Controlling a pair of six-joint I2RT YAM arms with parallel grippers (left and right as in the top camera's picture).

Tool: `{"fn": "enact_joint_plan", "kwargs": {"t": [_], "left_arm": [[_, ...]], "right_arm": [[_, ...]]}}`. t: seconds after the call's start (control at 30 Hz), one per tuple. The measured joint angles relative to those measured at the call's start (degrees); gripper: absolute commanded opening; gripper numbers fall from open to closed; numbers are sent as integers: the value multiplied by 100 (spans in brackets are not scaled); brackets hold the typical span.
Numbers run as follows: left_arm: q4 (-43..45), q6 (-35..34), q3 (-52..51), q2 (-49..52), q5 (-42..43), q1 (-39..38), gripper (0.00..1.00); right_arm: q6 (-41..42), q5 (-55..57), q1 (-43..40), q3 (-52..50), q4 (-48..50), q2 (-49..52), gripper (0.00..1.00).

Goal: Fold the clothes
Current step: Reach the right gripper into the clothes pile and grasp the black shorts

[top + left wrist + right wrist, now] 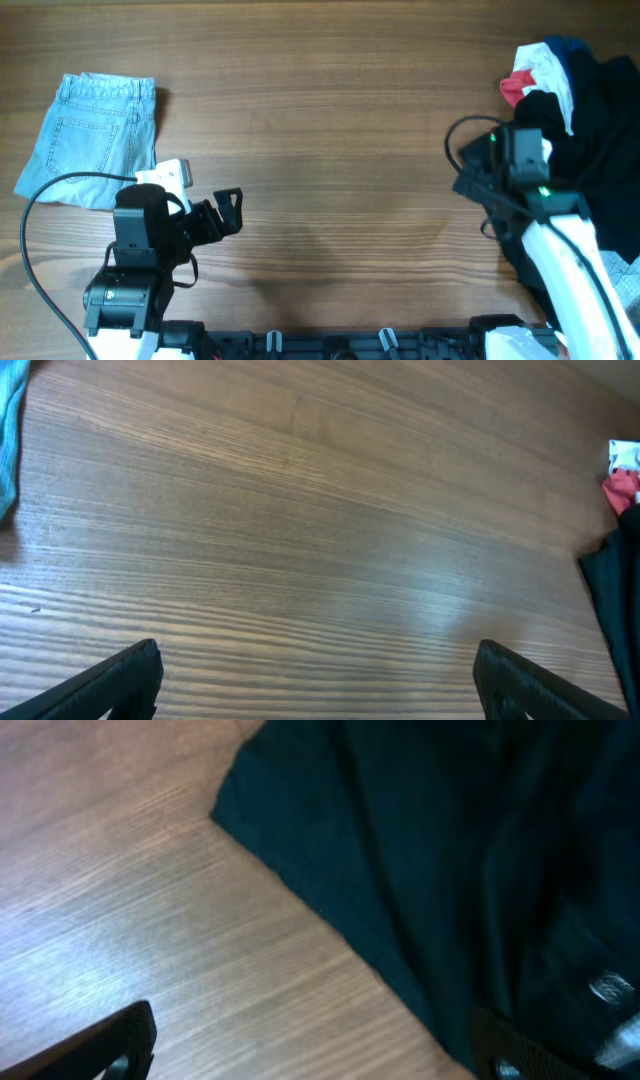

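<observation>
My right gripper is next to pick up the garment by its edge beside the wood. That will draw the black garment from the pile for folding.
The black garment lies crumpled at the table's right edge, running down under my right arm. It fills the upper right of the right wrist view, its edge crossing the wood diagonally. A small white mark shows on it at the lower right. My right gripper is open above the garment's left edge, one finger over wood, the other over cloth, holding nothing. My left gripper is open and empty over bare wood at the front left; in its wrist view only wood lies between the fingers.
Folded light-blue denim shorts lie at the far left. Red and white cloth and navy cloth stick out from under the garment at the back right. A black cable loops by the left arm.
</observation>
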Motion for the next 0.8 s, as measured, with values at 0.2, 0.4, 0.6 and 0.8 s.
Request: {"fn": "enact_joint_plan", "kwargs": {"t": [0.2, 0.4, 0.6, 0.8], "left_arm": [[2, 0, 4, 0, 2, 0, 100], [-2, 0, 4, 0, 2, 0, 100], [-2, 0, 4, 0, 2, 0, 100], [-2, 0, 4, 0, 2, 0, 100]], "right_arm": [[-122, 4, -11, 0, 977, 1521, 100], [-181, 7, -295, 0, 1676, 2485, 100], [-199, -9, -675, 50, 2031, 2927, 98], [-208, -24, -1069, 101, 2190, 3034, 31]]}}
